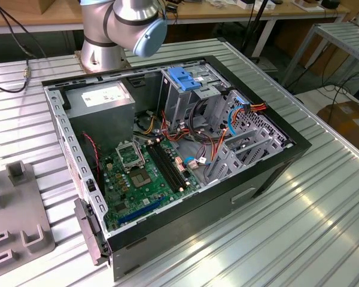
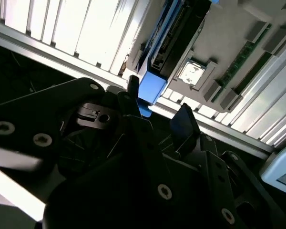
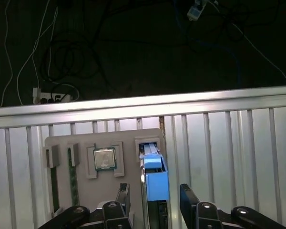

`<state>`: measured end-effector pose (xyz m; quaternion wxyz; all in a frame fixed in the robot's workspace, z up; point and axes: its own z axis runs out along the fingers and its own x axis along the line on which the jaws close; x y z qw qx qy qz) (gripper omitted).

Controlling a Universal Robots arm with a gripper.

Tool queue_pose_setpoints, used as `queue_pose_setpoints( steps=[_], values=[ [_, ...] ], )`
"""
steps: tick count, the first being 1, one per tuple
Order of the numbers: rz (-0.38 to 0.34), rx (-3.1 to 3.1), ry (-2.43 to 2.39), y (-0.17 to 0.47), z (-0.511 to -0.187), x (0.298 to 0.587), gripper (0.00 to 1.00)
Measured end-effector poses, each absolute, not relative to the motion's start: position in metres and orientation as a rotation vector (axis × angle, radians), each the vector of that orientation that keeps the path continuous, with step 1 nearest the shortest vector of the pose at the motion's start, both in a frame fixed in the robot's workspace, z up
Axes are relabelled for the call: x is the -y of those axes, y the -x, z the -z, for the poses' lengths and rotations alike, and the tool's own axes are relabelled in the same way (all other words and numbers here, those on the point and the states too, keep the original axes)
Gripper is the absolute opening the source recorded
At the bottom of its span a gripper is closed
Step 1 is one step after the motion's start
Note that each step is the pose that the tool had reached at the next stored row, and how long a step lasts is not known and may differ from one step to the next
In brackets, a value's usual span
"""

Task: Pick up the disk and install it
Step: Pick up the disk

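Observation:
My gripper takes hold of the disk by its flat faces at the exposed top end (image 3: 157,186) next, between the blue side rails, since the holder's slot wraps the disk's far end.
The disk (image 3: 155,177) stands on edge in a slot of a grey holder plate (image 3: 128,136), its blue plastic rail facing the camera in both wrist views. My gripper (image 3: 156,199) is open and still above the disk, its black fingers not yet down around the rail. In the second wrist view the disk (image 2: 174,33) shows its black body and blue rail end, with the gripper (image 2: 157,107) just at that end. Nothing is held.
The holder plate also carries a processor chip (image 3: 105,158) and memory sticks (image 3: 73,176). In the exterior view an open computer case (image 1: 269,173) lies on the slatted metal table (image 1: 323,227), with a drive cage under a blue latch (image 1: 185,78), a power-supply box (image 1: 102,98) and the arm's base (image 1: 119,24).

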<state>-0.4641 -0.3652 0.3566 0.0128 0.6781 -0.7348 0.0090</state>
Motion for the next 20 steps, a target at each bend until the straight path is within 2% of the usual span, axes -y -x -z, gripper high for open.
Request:
queue_pose_setpoints(
  steps=[6,20],
  values=[
    [-0.050,2.290,-2.127,0.466,-0.351,0.364,0.54],
    [-0.050,2.271,-2.147,0.467,-0.319,0.365,0.54]
  ],
)
